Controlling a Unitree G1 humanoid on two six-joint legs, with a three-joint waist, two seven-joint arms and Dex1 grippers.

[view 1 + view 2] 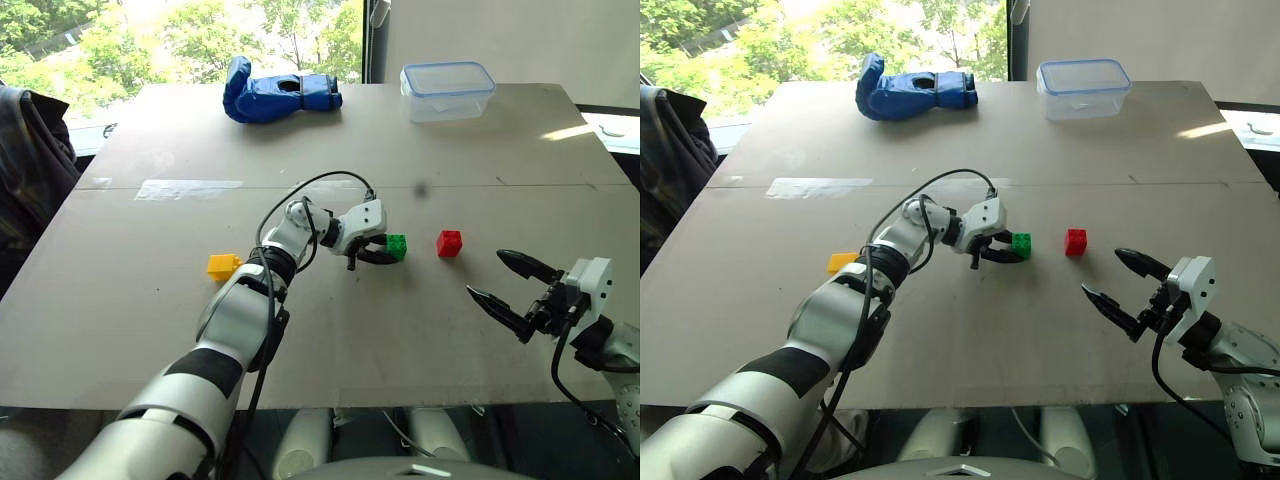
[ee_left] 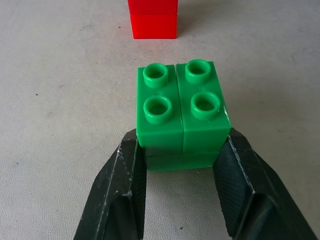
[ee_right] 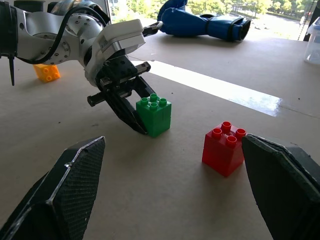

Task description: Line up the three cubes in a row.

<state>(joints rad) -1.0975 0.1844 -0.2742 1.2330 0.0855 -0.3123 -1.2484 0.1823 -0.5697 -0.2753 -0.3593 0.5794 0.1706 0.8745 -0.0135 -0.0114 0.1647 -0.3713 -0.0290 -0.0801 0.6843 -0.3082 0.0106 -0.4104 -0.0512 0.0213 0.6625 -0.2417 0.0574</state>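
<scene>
The green cube [image 1: 397, 247] has its base on the tabletop near the red cube, so it would stay standing if I opened my left gripper now.
The green cube [image 2: 180, 115] rests on the table's middle, and my left gripper [image 1: 384, 251] is shut on it, one black finger pressed against each side. Just to its right, a short gap away, stands the red cube [image 1: 449, 243]. The yellow cube [image 1: 223, 266] lies apart at the left, beside my left forearm. My right gripper [image 1: 485, 273] hovers open near the front right of the table, pointing toward the red cube [image 3: 223, 147], with nothing between its fingers.
A blue glove [image 1: 280, 95] lies at the back of the brown table [image 1: 120, 330], and a clear lidded container [image 1: 447, 90] sits at the back right. A strip of clear tape [image 1: 190, 188] is stuck to the board at the left.
</scene>
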